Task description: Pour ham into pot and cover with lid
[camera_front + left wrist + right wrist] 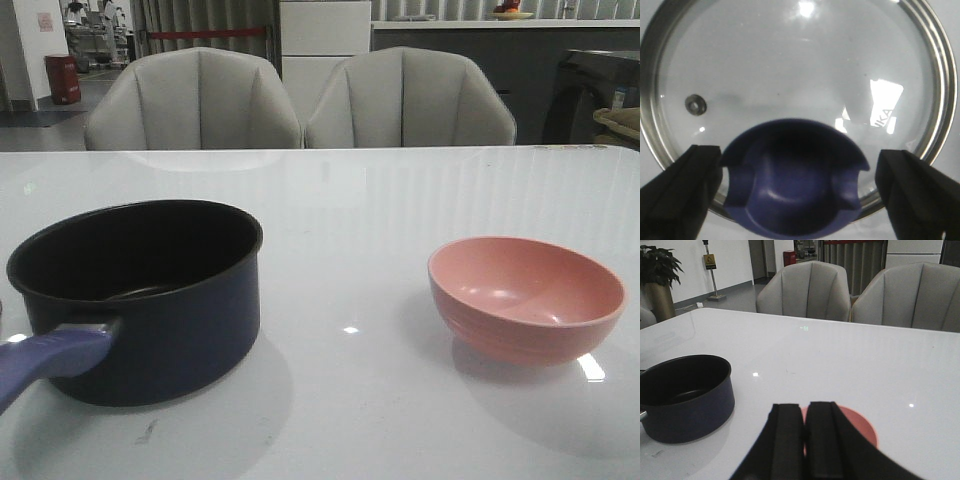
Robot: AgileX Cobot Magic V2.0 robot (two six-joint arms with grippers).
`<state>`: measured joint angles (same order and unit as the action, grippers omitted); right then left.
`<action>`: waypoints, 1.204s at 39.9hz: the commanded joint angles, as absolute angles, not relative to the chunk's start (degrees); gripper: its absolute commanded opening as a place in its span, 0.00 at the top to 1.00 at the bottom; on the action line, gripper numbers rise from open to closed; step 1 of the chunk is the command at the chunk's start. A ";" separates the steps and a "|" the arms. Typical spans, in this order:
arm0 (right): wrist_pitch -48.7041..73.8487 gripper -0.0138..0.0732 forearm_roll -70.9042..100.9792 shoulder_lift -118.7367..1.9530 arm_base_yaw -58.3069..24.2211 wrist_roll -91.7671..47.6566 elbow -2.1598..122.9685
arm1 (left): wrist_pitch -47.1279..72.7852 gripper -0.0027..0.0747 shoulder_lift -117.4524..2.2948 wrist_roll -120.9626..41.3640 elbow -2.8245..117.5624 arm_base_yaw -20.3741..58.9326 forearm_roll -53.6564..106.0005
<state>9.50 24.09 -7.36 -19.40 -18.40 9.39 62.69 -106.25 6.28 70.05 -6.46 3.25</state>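
In the left wrist view, my left gripper's fingers reach down beside the purple-blue knob (792, 200) above the glass lid (790, 65), so it is time to close them on the knob.
The dark navy pot (140, 290) stands at the front left of the white table, its purple-blue handle (50, 358) pointing toward me. A pink bowl (527, 297) sits at the front right and its inside looks bare. No ham shows in any view. In the left wrist view the glass lid (790, 65) lies flat, and my left gripper (800, 165) is open with a finger (680, 190) on each side of the purple-blue knob (792, 200), apart from it. My right gripper (805, 410) is shut on nothing, in front of the pink bowl (860, 427), with the pot (685, 395) off to one side.
Two grey chairs (195, 100) (410, 100) stand behind the table's far edge. The glossy white table (340, 200) stretches between the pot and the bowl. Neither arm appears in the front view.
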 commanded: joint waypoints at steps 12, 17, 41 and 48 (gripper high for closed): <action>5.83 0.66 24.61 -7.82 -19.44 -19.05 10.85 | 61.08 0.23 -106.01 5.22 71.44 -6.70 3.98; 5.83 0.66 24.61 -7.82 -19.44 -19.05 10.85 | 61.71 0.37 -106.30 5.22 71.44 -6.70 3.98; 5.87 0.66 24.61 -7.82 -19.44 -19.05 10.85 | 63.33 0.67 -105.39 4.61 71.44 -6.70 3.98; 5.87 0.66 24.61 -7.82 -19.44 -19.05 10.85 | 63.33 0.67 -103.22 4.05 71.72 -6.70 3.85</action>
